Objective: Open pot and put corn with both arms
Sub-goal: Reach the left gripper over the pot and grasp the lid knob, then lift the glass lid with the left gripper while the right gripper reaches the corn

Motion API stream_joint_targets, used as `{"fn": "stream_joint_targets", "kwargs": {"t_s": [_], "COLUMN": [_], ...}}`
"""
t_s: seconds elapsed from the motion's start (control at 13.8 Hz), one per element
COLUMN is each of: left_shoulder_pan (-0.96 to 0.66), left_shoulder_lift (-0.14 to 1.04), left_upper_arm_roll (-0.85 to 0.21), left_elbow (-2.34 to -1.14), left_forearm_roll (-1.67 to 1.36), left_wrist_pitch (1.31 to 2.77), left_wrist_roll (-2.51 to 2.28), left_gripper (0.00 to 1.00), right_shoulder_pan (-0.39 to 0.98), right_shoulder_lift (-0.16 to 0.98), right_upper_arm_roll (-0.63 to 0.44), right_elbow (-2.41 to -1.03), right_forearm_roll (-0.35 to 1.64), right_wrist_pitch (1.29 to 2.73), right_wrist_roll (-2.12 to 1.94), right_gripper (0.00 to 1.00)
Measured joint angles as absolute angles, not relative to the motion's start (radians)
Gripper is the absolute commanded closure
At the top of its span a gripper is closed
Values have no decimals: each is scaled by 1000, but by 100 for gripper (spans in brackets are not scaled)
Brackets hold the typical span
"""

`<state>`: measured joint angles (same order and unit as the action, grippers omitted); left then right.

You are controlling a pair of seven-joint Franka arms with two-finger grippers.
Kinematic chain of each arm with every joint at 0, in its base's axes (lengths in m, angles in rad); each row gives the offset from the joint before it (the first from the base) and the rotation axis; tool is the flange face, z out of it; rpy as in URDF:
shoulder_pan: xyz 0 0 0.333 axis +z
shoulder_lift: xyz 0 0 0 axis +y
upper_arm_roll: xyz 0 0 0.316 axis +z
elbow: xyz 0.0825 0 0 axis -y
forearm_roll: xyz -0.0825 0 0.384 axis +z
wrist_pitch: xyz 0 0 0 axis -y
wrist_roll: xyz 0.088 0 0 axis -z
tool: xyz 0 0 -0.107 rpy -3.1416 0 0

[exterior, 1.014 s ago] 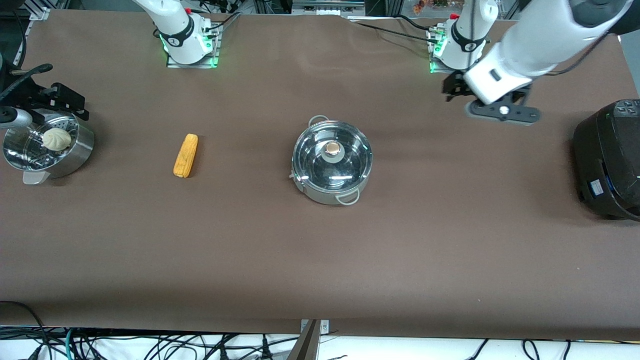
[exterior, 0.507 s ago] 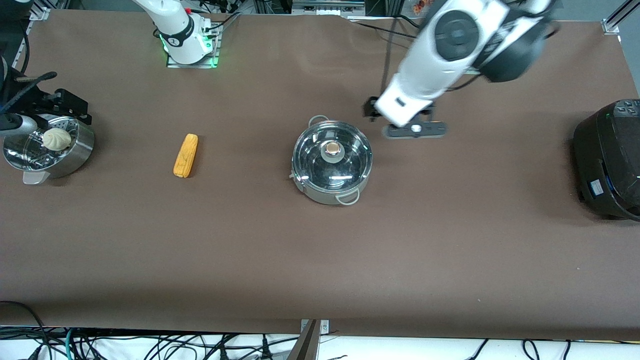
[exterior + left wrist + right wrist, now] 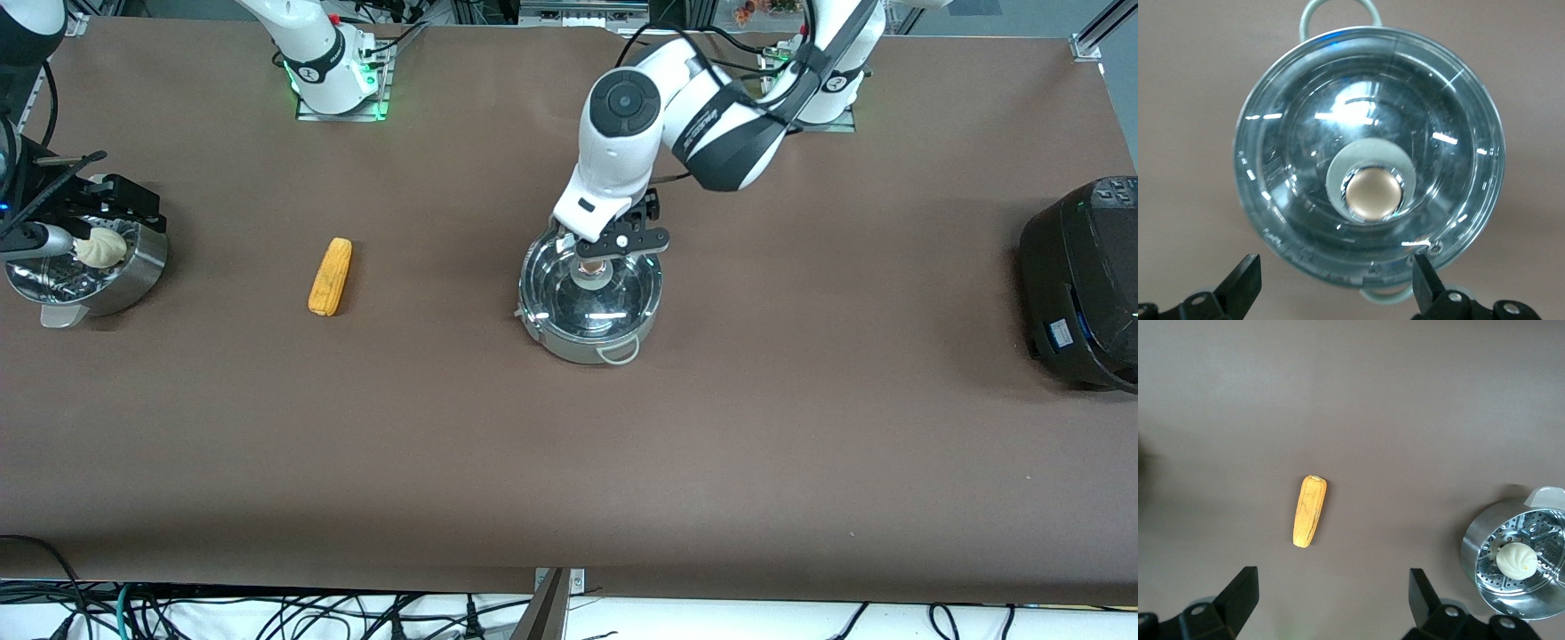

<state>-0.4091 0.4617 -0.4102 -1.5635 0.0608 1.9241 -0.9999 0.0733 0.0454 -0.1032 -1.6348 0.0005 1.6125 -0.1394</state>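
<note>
My left gripper needs to move about 5 cm down and about 3 cm across toward the metal knob (image 3: 1373, 193), in the middle of the lid (image 3: 1351, 284), before it closes on the knob, since its fingers are still short of the knob.
The pot (image 3: 578, 348) stands mid-table with a glass lid (image 3: 613, 298) on it; the lid has a round metal knob (image 3: 590, 266). My left gripper (image 3: 613, 247) hangs open just above the lid, over the knob and the rim toward the robots' bases. In the left wrist view the lid (image 3: 1305, 120) and knob (image 3: 1371, 193) fill the picture, and my left gripper (image 3: 1335, 287) is open and empty. The corn (image 3: 331, 276) lies on the table toward the right arm's end, also in the right wrist view (image 3: 1309, 511). My right gripper (image 3: 107, 197) waits high, open and empty (image 3: 1335, 607).
A steel steamer pot (image 3: 138, 267) with a perforated insert and a white bun (image 3: 100, 247) stands at the right arm's end; it also shows in the right wrist view (image 3: 1485, 550). A big black cooker (image 3: 1080, 284) stands at the left arm's end.
My left arm has swung from its own end of the table to over the pot and come down to the lid. My right gripper has shifted slightly. Corn and pot have not moved.
</note>
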Motion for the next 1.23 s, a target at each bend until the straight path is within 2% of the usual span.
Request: {"fn": "stream_joint_targets", "kwargs": {"t_s": [0.29,1.16,1.23], "left_shoulder_pan": [-406,-438,-438], "left_shoulder_lift": [519,576,580], "left_upper_arm_roll": [-405,-406,-406], "left_elbow": [-1495,-1495,-1496], "left_forearm_roll": [65,137,140], "left_wrist_pitch": [1983,2000,2000], "left_wrist_roll": [-1000,-1000,-1000], "left_gripper": [0,0,3], "right_shoulder_pan": [74,76,76], "right_shoulder_lift": [64,106,109], "right_upper_arm_roll": [-103,-101,-101], "right_elbow": [-1635,-1641,-1647], "right_forearm_roll": [1,7,7], "right_wrist_pitch": [1639,1692,1702], "right_wrist_roll": [-133,-127,-127], "right_gripper": [0,0,0]}}
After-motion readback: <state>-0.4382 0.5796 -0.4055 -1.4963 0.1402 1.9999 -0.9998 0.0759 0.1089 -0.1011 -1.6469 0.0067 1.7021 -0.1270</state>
